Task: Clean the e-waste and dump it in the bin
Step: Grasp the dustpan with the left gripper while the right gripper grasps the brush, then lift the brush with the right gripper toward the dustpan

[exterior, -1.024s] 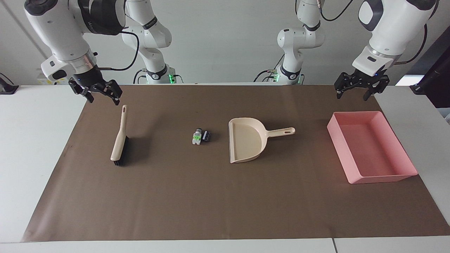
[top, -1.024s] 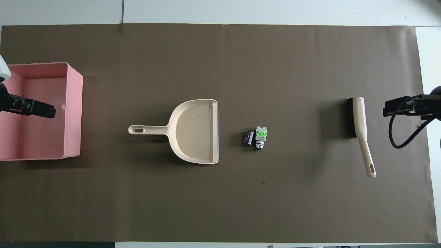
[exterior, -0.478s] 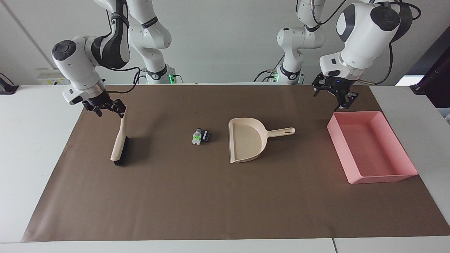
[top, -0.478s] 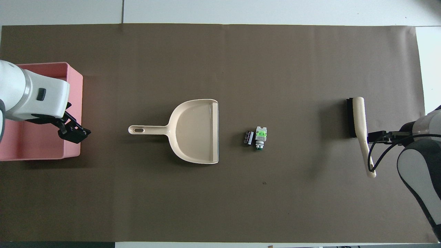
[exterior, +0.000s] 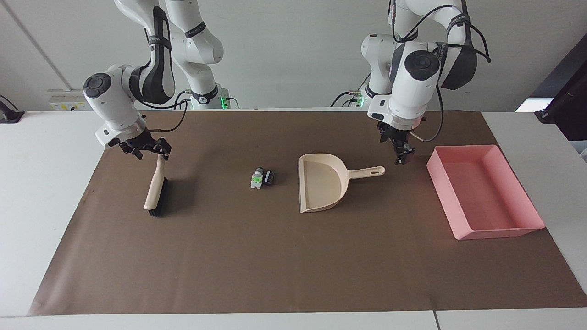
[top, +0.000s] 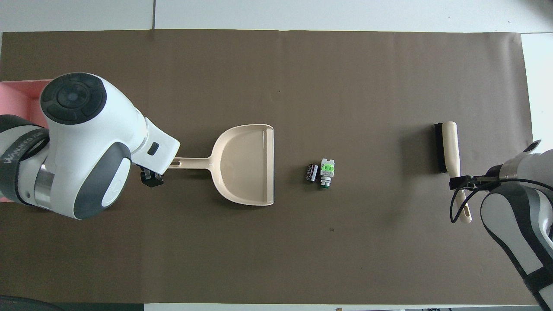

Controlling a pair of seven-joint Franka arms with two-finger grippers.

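Note:
The left gripper grips the dustpan by its narrow handle (top: 189,163) next, since the dustpan's pan spreads too wide for the fingers.
The e-waste lies mid-mat: a white bit with green marks (exterior: 256,179) (top: 327,169) touching a small black block (exterior: 269,178) (top: 312,172). The beige dustpan (exterior: 321,183) (top: 246,164) lies beside them, mouth toward them. The pink bin (exterior: 481,192) stands at the left arm's end; my left arm hides most of it in the overhead view (top: 17,93). My left gripper (exterior: 403,155) (top: 152,179) hangs just above the mat by the dustpan handle's tip (exterior: 378,171). My right gripper (exterior: 146,149) (top: 458,183) is open, low over the brush's handle end.
The beige brush (exterior: 156,188) (top: 449,151) with black bristles lies flat toward the right arm's end, handle pointing to the robots. A brown mat (exterior: 275,256) covers the white table.
My left gripper has swung down from beside the bin to the dustpan handle's tip. My right gripper has lowered to just above the brush's handle end. Nothing on the mat has moved.

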